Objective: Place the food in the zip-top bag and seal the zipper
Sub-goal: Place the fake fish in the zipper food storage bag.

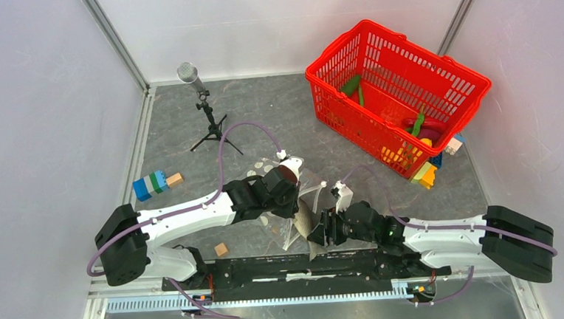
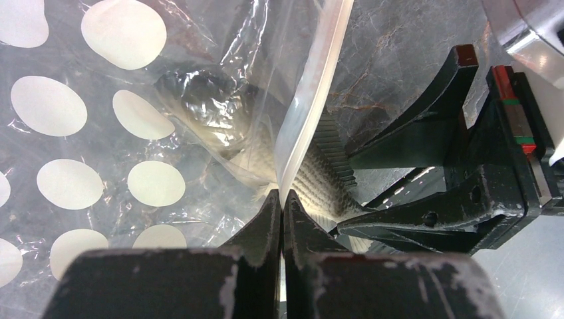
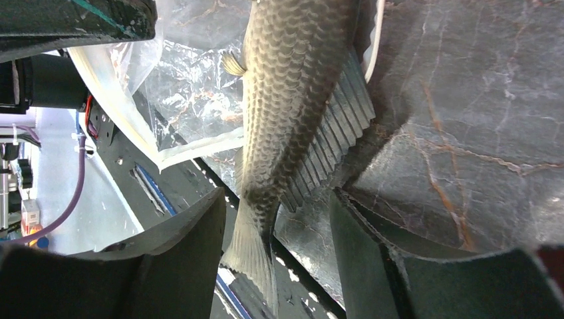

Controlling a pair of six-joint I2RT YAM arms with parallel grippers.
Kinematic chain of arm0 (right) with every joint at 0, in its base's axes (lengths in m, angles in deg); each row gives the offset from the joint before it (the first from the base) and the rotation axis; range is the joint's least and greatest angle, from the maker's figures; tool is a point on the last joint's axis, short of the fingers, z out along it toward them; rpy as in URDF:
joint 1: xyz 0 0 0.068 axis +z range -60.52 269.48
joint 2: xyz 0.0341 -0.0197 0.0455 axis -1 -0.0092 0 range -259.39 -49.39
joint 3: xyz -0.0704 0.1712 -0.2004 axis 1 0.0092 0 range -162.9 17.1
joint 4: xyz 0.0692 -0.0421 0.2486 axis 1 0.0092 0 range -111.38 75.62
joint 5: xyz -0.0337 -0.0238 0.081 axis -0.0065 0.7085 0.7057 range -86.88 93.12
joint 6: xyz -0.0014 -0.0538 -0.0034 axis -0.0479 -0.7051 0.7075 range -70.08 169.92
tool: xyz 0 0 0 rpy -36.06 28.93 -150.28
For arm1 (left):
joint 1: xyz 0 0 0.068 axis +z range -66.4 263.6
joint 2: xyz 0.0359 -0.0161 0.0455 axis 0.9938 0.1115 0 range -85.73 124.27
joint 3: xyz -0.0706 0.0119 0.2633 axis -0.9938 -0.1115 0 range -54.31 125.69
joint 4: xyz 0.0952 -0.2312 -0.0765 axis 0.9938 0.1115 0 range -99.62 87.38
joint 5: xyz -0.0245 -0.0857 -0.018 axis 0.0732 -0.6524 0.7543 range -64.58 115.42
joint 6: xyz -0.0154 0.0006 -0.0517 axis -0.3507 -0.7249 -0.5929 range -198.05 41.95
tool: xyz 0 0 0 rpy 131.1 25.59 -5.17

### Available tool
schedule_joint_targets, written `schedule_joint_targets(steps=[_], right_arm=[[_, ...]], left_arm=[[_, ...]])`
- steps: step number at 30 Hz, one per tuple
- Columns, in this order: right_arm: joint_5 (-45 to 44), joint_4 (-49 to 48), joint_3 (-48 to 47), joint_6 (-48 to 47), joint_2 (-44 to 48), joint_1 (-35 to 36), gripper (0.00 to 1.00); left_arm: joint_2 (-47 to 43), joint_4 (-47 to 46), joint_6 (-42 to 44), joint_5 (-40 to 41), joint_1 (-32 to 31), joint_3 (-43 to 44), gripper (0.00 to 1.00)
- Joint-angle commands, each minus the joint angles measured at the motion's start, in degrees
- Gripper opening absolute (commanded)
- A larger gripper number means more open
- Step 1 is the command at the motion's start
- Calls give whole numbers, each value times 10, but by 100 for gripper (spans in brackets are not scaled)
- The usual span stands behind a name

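I should close my right gripper on the fish. My fingers' ends are level with its narrow tail base in the right wrist view, so they would catch it if I closed now.
The clear zip-top bag with white dots hangs from my left gripper, which is shut on its white zipper. A grey fish sticks halfway into the bag's mouth: its head is inside the plastic, while its tail hangs outside. My right gripper is open, its fingers standing either side of the tail without touching it. In the top view the left gripper, fish and right gripper meet near the front middle of the table.
A red mesh basket at the back right holds green pods and a magenta aubergine. A yellow piece lies beside it. A microphone tripod, blue-green blocks and a wooden cube stand at the left.
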Motion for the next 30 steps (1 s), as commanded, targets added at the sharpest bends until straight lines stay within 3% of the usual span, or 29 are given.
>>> schedule_joint_targets(steps=[1,8,14,20,25,30], right_arm=[[27,-65,14,19,-29,6,63],[14,-119,33,59,-74,14,51],[-10,-119,44,63,-38,14,18],[-17,-118,32,35,44,14,2],[-48,-56,-4,19,61,14,0],[-88,-55,-42,28,27,13,0]], left_arm=[[-2,-12,-12,6,-1,6,2],[-6,-11,-12,6,-1,4,2],[-7,-11,-12,10,-2,5,2],[-6,-11,-12,4,-1,7,2],[-10,-11,-16,-5,-1,16,2],[-16,-13,-34,-33,-3,27,2]])
